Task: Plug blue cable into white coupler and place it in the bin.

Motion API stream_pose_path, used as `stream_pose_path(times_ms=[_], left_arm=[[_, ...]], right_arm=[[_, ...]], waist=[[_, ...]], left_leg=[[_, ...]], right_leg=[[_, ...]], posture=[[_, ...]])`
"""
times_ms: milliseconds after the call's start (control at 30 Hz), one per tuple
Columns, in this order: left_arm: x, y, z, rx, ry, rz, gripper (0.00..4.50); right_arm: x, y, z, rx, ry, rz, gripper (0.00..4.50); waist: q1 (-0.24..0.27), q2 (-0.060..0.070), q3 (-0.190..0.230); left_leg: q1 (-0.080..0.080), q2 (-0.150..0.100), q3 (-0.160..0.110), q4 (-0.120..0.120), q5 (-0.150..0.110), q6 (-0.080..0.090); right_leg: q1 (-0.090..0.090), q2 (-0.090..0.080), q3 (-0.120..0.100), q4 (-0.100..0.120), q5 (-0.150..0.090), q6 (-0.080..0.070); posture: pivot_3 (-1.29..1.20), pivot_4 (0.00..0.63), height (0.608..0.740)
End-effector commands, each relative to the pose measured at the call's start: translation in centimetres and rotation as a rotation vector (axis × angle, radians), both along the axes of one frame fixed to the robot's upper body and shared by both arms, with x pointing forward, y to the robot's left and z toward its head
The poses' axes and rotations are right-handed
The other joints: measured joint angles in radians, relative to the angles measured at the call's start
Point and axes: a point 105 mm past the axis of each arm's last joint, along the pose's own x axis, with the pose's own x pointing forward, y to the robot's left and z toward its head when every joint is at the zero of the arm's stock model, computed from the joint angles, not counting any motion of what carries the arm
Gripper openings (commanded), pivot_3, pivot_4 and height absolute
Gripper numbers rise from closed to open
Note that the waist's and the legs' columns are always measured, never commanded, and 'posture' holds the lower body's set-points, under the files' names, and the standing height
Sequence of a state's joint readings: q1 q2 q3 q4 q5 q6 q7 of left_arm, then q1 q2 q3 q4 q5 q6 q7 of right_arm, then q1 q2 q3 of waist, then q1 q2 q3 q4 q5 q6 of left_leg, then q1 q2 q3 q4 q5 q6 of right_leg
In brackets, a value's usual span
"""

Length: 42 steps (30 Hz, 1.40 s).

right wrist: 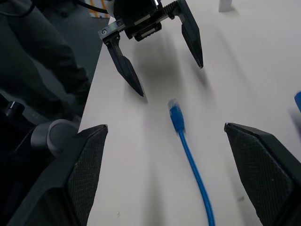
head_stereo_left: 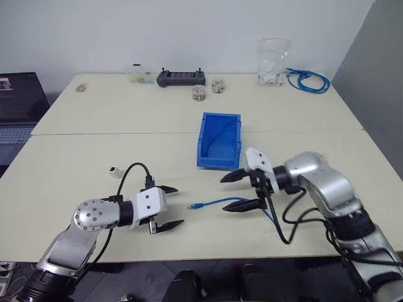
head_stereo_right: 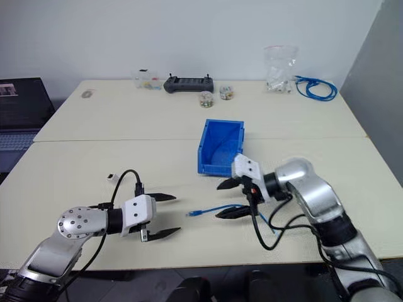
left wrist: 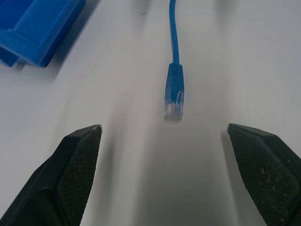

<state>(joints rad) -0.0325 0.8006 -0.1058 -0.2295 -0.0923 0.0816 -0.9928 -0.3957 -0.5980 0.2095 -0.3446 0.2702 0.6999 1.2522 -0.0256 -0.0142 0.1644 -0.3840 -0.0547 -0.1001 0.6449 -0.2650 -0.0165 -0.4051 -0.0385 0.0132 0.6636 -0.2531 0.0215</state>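
Observation:
My right gripper is going to grab the cable by its blue boot (head_stereo_left: 197,206), so that the cable's clear plug (head_stereo_left: 190,207) stays free to go into the white coupler.
The blue cable (head_stereo_left: 217,202) lies loose on the table, its clear plug (left wrist: 174,101) pointing toward my left gripper (head_stereo_left: 179,205). That gripper is open and empty, a short way from the plug. My right gripper (head_stereo_left: 223,194) hangs open just above the cable, one finger on each side, gripping nothing. The white coupler (head_stereo_left: 114,170) sits alone on the table beyond my left arm, clear of both grippers. Behind the cable stands the bin (head_stereo_left: 219,139), bright blue and empty.
At the far edge are a coiled blue cable bundle (head_stereo_left: 308,80), a clear plastic bag (head_stereo_left: 272,63), a black controller (head_stereo_left: 181,77), two small jars (head_stereo_left: 198,93) and a clear box (head_stereo_left: 141,73). A laptop (head_stereo_left: 19,100) sits off the table's left.

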Motion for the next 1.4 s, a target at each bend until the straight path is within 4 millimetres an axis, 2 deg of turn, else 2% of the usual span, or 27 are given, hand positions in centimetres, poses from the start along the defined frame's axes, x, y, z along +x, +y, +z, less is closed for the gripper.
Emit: stream_pose_path(times_ms=[33, 367, 567, 600, 633, 800, 1000, 1033, 1133, 1400], left_arm=[[0.4, -0.6, 0.0, -0.006, -0.012, -0.003, 4.50], [1.8, -1.6, -2.4, 0.049, 0.012, -0.011, 4.50], [1.6, -0.5, -4.6, 0.169, 0.088, -0.025, 3.43], [1.7, -0.3, -5.0, 0.194, 0.101, -0.020, 3.00], [2.0, -0.1, -5.3, 0.220, 0.110, -0.008, 2.97], [2.6, 0.5, -6.3, 0.278, 0.129, 0.018, 1.93], [2.7, 0.9, -7.1, 0.326, 0.146, 0.002, 0.70], [2.7, 0.9, -7.2, 0.326, 0.146, 0.000, 0.38], [2.7, 0.8, -7.1, 0.318, 0.151, -0.003, 0.24], [2.4, 0.6, -4.5, 0.218, 0.231, 0.016, 0.24]], right_arm=[[-1.4, 0.1, 0.7, 0.047, -0.022, -0.034, 4.22], [-3.1, 0.4, 0.3, 0.094, 0.035, -0.124, 4.22], [-3.3, 0.4, 0.6, 0.112, 0.041, -0.141, 4.24], [-3.3, 0.4, 0.7, 0.118, 0.042, -0.143, 4.24], [-3.4, 0.5, 0.8, 0.125, 0.043, -0.143, 4.24], [-3.5, 0.6, 1.1, 0.137, 0.050, -0.146, 4.24], [-3.6, 0.5, 1.2, 0.137, 0.049, -0.162, 4.24], [-3.5, 0.4, 1.1, 0.135, 0.049, -0.166, 4.24], [-3.5, 0.3, 1.0, 0.131, 0.047, -0.180, 4.24], [-4.0, 0.1, 1.3, 0.164, 0.075, -0.171, 4.24]], waist=[[-0.004, 0.000, 0.001], [0.002, 0.000, 0.000], [0.002, 0.000, -0.004], [0.002, 0.001, -0.005], [0.002, 0.002, -0.006], [0.002, 0.003, -0.007], [0.001, 0.007, -0.013], [0.001, 0.007, -0.013], [0.000, 0.009, -0.017], [-0.008, 0.008, -0.016]], left_leg=[[0.000, 0.000, 0.000, 0.000, 0.000, 0.000], [0.001, 0.000, 0.002, 0.001, 0.000, 0.000], [0.002, 0.000, 0.001, 0.001, 0.000, 0.000], [0.003, 0.000, 0.001, 0.001, 0.000, 0.000], [0.003, 0.000, 0.001, 0.001, 0.000, 0.000], [0.018, 0.000, 0.000, -0.002, -0.001, 0.002], [0.020, 0.000, 0.000, -0.003, -0.002, 0.003], [0.021, 0.000, 0.000, -0.003, -0.002, 0.003], [0.021, 0.000, 0.000, -0.003, -0.002, 0.003], [0.020, 0.001, 0.000, -0.003, -0.002, 0.003]], right_leg=[[0.000, 0.000, 0.000, 0.000, 0.000, 0.000], [0.001, 0.000, 0.001, 0.000, -0.003, 0.005], [0.002, 0.000, 0.001, 0.000, -0.003, 0.005], [0.003, 0.000, 0.001, 0.000, -0.003, 0.005], [0.003, 0.000, 0.001, 0.000, -0.003, 0.005], [0.020, 0.000, 0.000, -0.005, -0.007, 0.007], [0.022, 0.000, 0.000, -0.006, -0.008, 0.008], [0.022, 0.000, 0.000, -0.005, -0.008, 0.008], [0.022, 0.000, 0.000, -0.005, -0.008, 0.008], [0.022, 0.001, 0.000, -0.005, -0.009, 0.008]], posture=[[0.00, 0.150, 0.740], [0.00, 0.150, 0.740], [0.00, 0.150, 0.740], [0.00, 0.150, 0.740], [0.00, 0.150, 0.740], [0.00, 0.150, 0.740], [0.00, 0.150, 0.740], [0.00, 0.150, 0.740], [0.00, 0.150, 0.740], [0.00, 0.150, 0.740]])
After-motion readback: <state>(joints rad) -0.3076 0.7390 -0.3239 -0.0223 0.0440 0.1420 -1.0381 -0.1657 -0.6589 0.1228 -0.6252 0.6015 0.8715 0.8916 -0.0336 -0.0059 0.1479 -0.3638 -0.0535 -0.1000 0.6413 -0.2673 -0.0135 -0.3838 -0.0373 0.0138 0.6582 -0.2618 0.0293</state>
